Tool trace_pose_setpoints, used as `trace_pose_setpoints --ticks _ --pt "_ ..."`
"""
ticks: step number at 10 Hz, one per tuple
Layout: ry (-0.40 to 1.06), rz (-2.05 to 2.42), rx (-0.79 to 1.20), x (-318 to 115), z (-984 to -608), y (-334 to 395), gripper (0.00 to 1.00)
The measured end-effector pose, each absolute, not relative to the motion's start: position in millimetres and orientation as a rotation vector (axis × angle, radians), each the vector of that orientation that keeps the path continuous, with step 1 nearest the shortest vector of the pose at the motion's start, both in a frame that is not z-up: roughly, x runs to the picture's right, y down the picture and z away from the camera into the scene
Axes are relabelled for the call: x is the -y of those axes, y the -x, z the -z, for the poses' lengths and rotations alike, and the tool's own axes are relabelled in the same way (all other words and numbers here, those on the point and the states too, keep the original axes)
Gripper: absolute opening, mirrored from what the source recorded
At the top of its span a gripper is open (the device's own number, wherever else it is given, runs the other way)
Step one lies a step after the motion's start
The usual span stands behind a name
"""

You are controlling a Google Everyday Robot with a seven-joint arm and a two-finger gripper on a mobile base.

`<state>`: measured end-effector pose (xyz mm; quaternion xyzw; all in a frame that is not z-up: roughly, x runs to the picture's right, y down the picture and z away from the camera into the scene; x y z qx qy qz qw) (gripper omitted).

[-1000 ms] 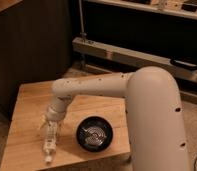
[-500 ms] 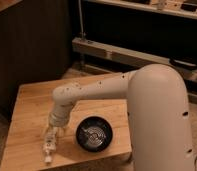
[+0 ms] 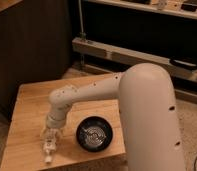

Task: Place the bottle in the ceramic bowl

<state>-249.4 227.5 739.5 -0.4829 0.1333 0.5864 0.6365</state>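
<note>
The bottle needs to go in the ceramic bowl [image 3: 94, 134], so my gripper should next grab it by the base end of its body [image 3: 51, 139].
The bottle [image 3: 48, 151], small and whitish, lies on the wooden table [image 3: 27, 105] near its front left edge, pointing toward the front. My gripper [image 3: 52, 135] slants down from the white arm [image 3: 87, 95] over the bottle's far end. Its fingers [image 3: 44, 134] are spread open on either side of that end. The ceramic bowl [image 3: 94, 134], round, glossy black and with a silvery metal object in it, sits on the table just right of the gripper and bottle.
The table's front edge runs close below the bottle and bowl. The arm's big white shoulder [image 3: 152, 120] fills the right side. Behind the table are a dark cabinet wall [image 3: 32, 45] and a metal shelf rail [image 3: 132, 52].
The gripper has come down and slightly toward the front, closing in on the bottle's far end. Bottle and bowl have stayed where they were.
</note>
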Motion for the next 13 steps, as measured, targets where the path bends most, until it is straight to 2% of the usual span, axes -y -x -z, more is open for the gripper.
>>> trace_pose_setpoints --ticks 9,13 --pt "1.121 -1.366 -0.354 -244 -764 253 0.65" --pt "1.132 -1.34 -0.364 -244 -764 256 0.65"
